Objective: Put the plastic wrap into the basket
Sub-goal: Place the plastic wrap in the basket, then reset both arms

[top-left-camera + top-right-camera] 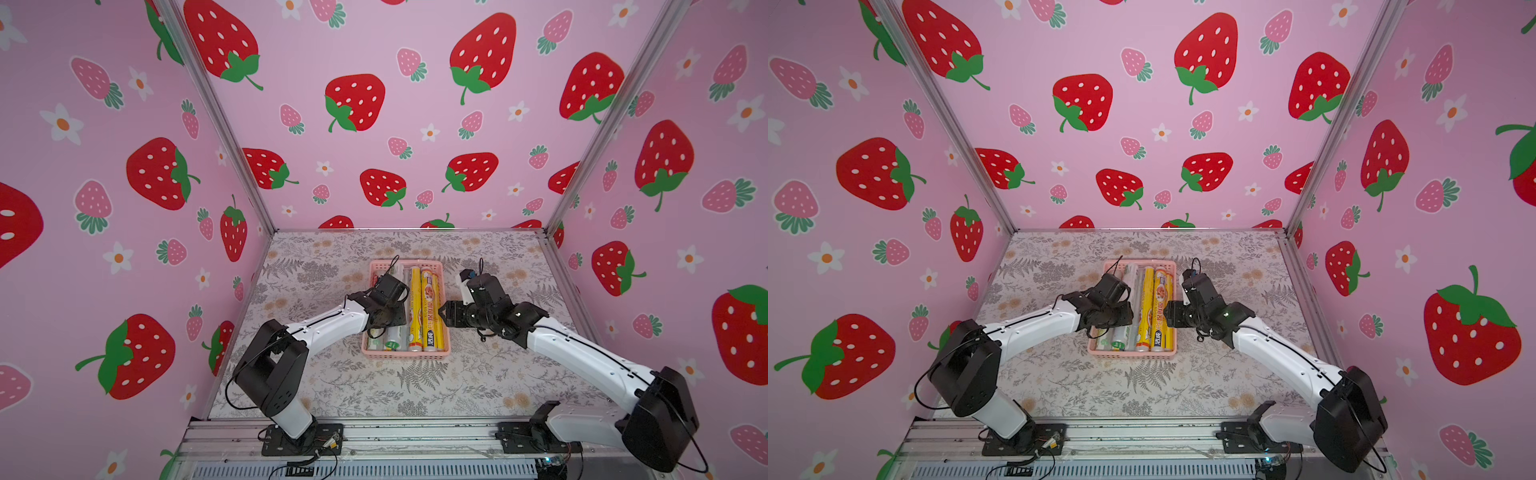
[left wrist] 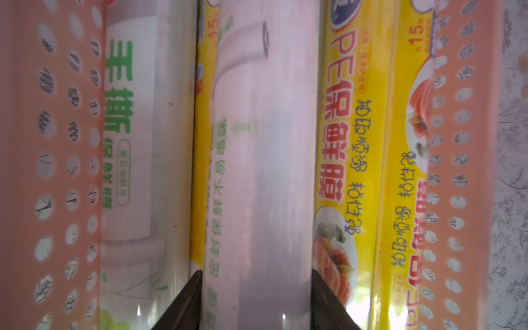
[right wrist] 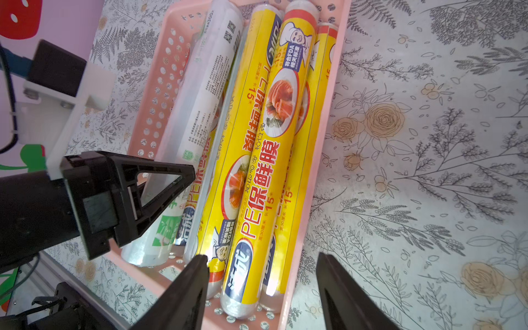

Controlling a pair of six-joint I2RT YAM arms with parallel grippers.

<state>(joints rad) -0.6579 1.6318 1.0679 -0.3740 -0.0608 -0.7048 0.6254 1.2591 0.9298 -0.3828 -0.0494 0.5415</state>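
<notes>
The white plastic wrap roll lies over a yellow roll and would stay in the basket, so my left gripper opens next.
The pink basket [image 1: 405, 355] [image 1: 1133, 353] sits mid-table and holds several plastic wrap rolls, yellow ones [image 1: 428, 307] [image 1: 1158, 307] on its right side. My left gripper [image 1: 388, 322] [image 1: 1115, 318] [image 2: 255, 300] is down in the basket's left half. Its fingers [image 2: 185, 303] press both sides of a white plastic wrap roll [image 2: 263, 171] with faint green print. That roll lies lengthwise over a yellow roll, between a green-print roll [image 2: 137, 143] and a yellow one [image 2: 348, 143]. My right gripper [image 1: 444, 313] [image 1: 1169, 311] [image 3: 261, 285] stands open beside the basket's right rim [image 3: 323, 143], holding nothing.
Floral table cloth [image 1: 374, 386] surrounds the basket. Strawberry-print walls close in the left, back and right sides. In the right wrist view the left gripper's finger [image 3: 177, 174] sits over the white roll [image 3: 200, 85]. An aluminium rail [image 1: 374, 436] runs along the front edge.
</notes>
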